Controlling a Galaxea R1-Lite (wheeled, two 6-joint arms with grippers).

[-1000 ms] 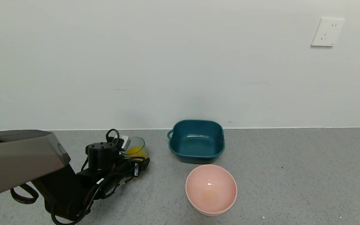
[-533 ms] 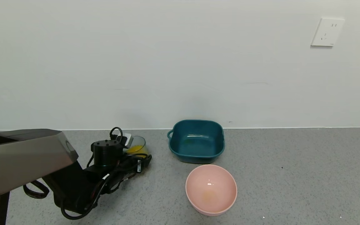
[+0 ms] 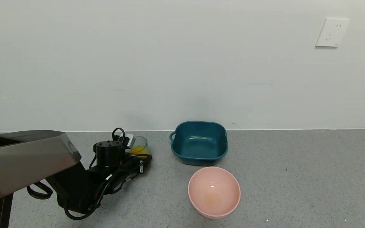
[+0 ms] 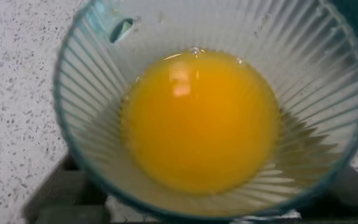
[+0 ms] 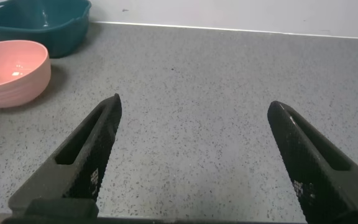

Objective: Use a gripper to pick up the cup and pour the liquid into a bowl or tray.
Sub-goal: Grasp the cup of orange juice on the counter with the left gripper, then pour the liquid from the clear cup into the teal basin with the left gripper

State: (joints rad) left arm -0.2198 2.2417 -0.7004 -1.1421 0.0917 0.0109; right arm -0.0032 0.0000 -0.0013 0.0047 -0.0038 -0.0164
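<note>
Next, my left gripper grabs the cup by its ribbed side [image 3: 143, 147] to pour into the dark teal tub [image 3: 199, 143], leaving the cup's rim free.
The cup [image 3: 139, 146], a clear blue-grey ribbed tumbler, stands on the grey counter at the left, near the wall. It holds orange-yellow liquid [image 3: 137, 149]. My left gripper [image 3: 140, 160] reaches around it from the near side, open, with a dark finger [image 4: 55, 199] low on either side of the cup. In the left wrist view the cup [image 4: 89, 93] fills the frame, with the liquid [image 4: 201, 121] in its bottom and a notch at the rim. The fingertips are hidden under it. The dark teal tub [image 3: 199, 143] sits empty to the cup's right.
A round pale pink bowl [image 3: 214, 191] stands in front of the tub. My right gripper [image 5: 194, 106] is open and empty over bare counter, off the head view; the pink bowl [image 5: 8, 71] and the tub [image 5: 39, 25] show beyond it. The wall with an outlet [image 3: 332, 32] is close behind.
My left arm has slid forward and slightly right, bringing the gripper further around the cup. The cup has shifted slightly back toward the wall; the tub and pink bowl have not moved.
</note>
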